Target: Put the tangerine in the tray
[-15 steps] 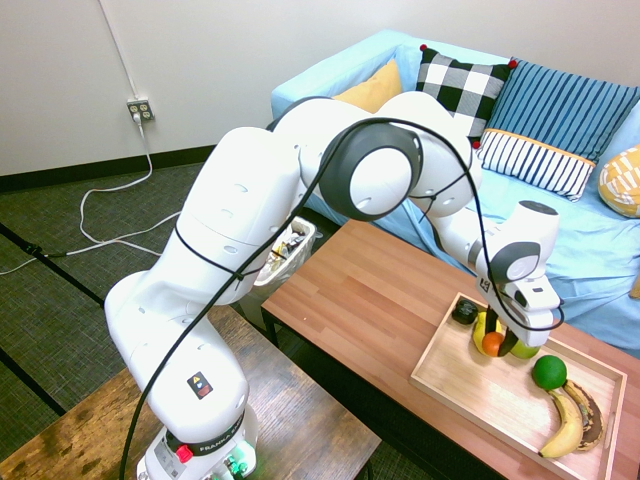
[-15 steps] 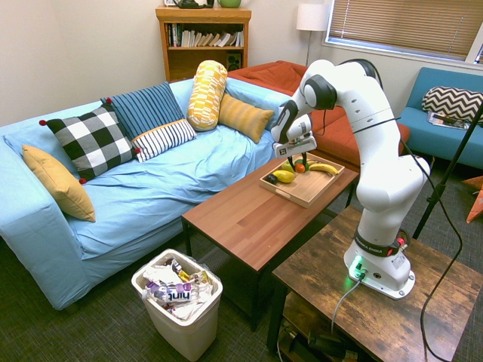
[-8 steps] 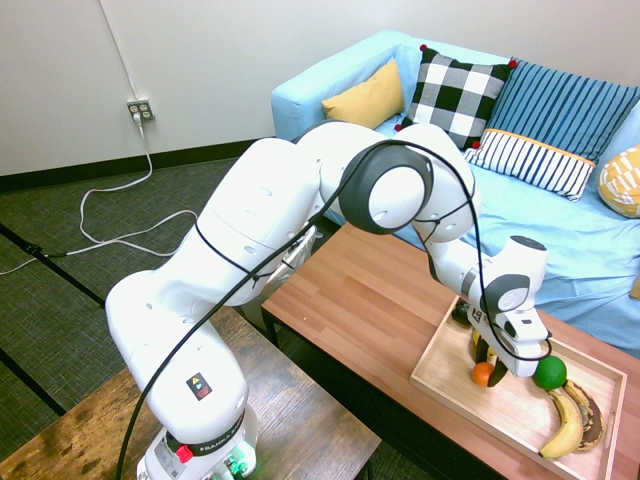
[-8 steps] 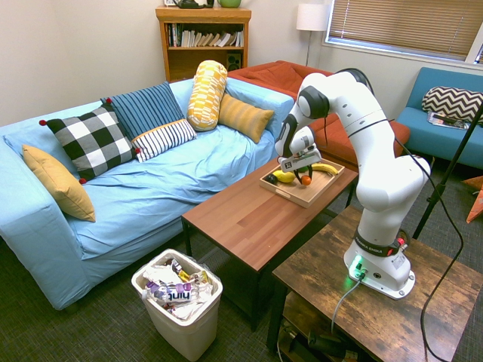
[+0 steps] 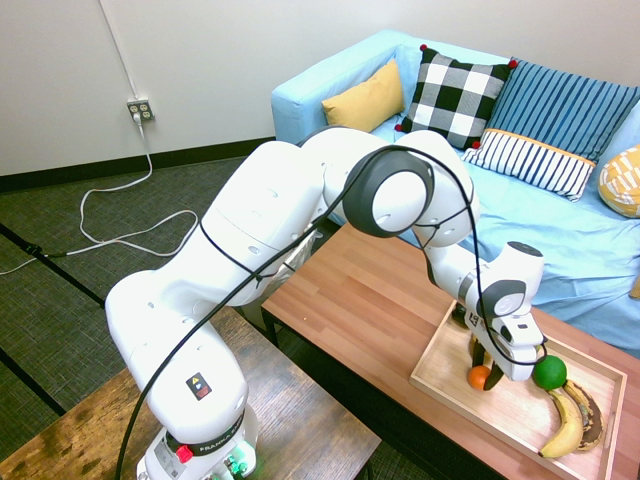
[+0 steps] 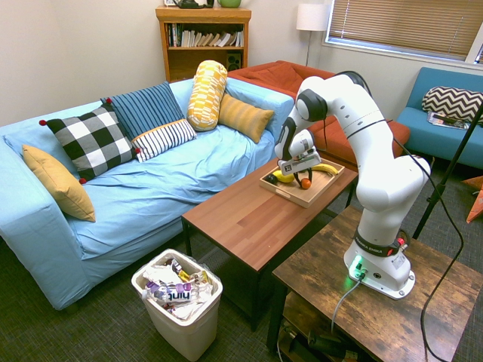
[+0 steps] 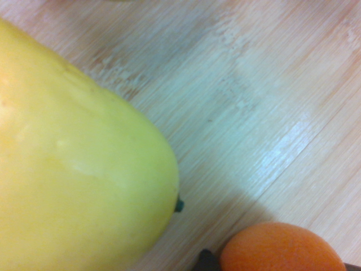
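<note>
The tangerine (image 5: 480, 377) is low inside the tray's rim, over the tray's bottom, and would stay in the tray, so it is now time for my gripper to open.
The tangerine (image 5: 480, 377) is small, round and bright orange, and my gripper (image 5: 488, 370) is shut on it just over the near part of the light-wood tray (image 5: 497, 410). Whether the fruit touches the base I cannot tell. In the second exterior view the tangerine (image 6: 305, 182) sits low under the gripper (image 6: 303, 179) inside the tray (image 6: 300, 194). The wrist view shows the tangerine (image 7: 279, 249) over the pale tray base (image 7: 254, 84), right beside a large yellow lemon (image 7: 73, 180).
In the tray also lie a dark-green lime (image 5: 548, 372), a spotted banana (image 5: 568, 425) and a dark item (image 5: 463, 312) at its far corner. The tray stands on a brown coffee table (image 5: 360, 290) in front of a blue sofa (image 5: 560, 230). A wastebasket (image 6: 177, 298) stands beside the table.
The gripper has come down with the tangerine from above the fruit pile to low over the tray's near side. It has stayed shut on the fruit throughout.
</note>
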Tool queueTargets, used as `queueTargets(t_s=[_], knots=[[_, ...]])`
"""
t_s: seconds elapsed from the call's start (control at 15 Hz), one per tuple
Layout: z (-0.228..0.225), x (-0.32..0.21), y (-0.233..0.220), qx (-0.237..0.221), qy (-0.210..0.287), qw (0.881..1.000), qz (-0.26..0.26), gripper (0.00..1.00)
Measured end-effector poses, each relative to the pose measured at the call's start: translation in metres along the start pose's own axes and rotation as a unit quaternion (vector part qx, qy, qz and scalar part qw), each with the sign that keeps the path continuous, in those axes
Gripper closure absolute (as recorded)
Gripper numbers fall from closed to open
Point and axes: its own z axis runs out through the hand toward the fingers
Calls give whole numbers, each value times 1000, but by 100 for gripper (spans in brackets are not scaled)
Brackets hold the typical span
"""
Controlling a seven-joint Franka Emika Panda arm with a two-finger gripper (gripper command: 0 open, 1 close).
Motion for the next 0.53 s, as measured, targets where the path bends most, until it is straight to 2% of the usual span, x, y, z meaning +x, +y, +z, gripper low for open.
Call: queueTargets(t_s=[0.53], knots=[[-6,1,-5,7,2,1000,-1,0]])
